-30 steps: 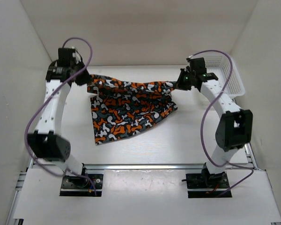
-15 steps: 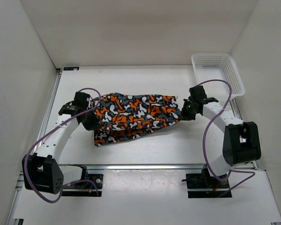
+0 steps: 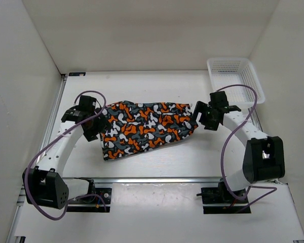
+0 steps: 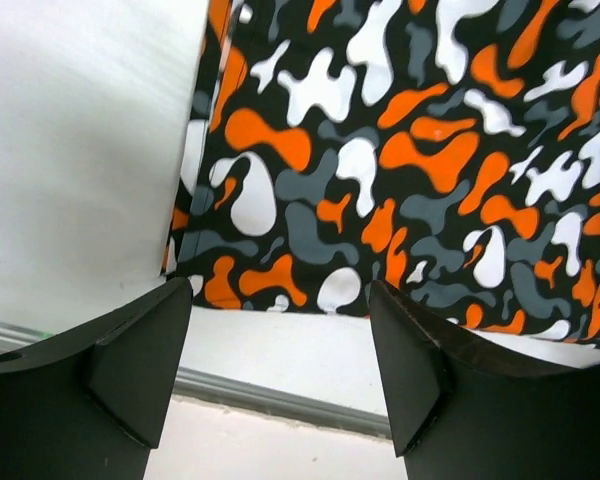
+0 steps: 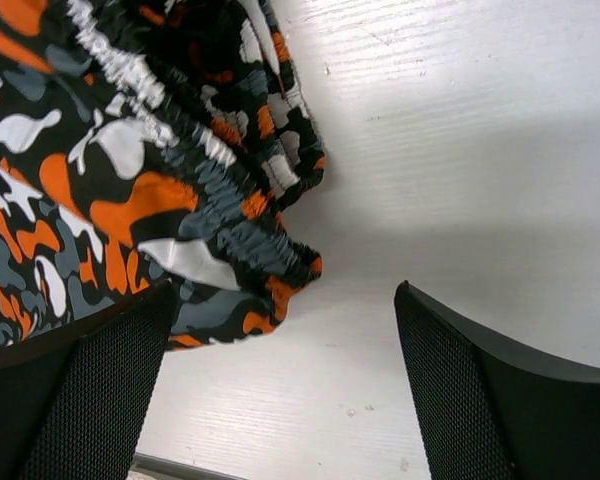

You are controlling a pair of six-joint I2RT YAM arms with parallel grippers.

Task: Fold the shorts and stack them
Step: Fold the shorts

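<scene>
My right gripper should next take the shorts' (image 3: 147, 129) gathered elastic waistband's near corner (image 3: 194, 127). Then it can fold that end of the shorts over the rest.
The shorts (image 3: 147, 129), printed in orange, black, grey and white blotches, lie folded over on the white table. My left gripper (image 3: 95, 131) sits at their left edge, open, with only bare table between its fingers (image 4: 130, 370). In the left wrist view the shorts (image 4: 380, 170) lie just beyond the fingertips. My right gripper (image 3: 199, 118) is at their right end, also open and holding nothing. Seen from the right wrist, the gathered elastic waistband (image 5: 230, 215) of the shorts (image 5: 100, 170) rests beside the left finger (image 5: 80, 400), apart from the right one.
A white mesh basket (image 3: 236, 80) stands at the back right corner, just behind the right arm. White walls enclose the table on three sides. A metal rail (image 3: 157, 179) runs along the near edge just behind the arm bases.
Both grippers came down from the back with the shorts stretched between them, laid the cloth folded over on the table, then opened and let go.
</scene>
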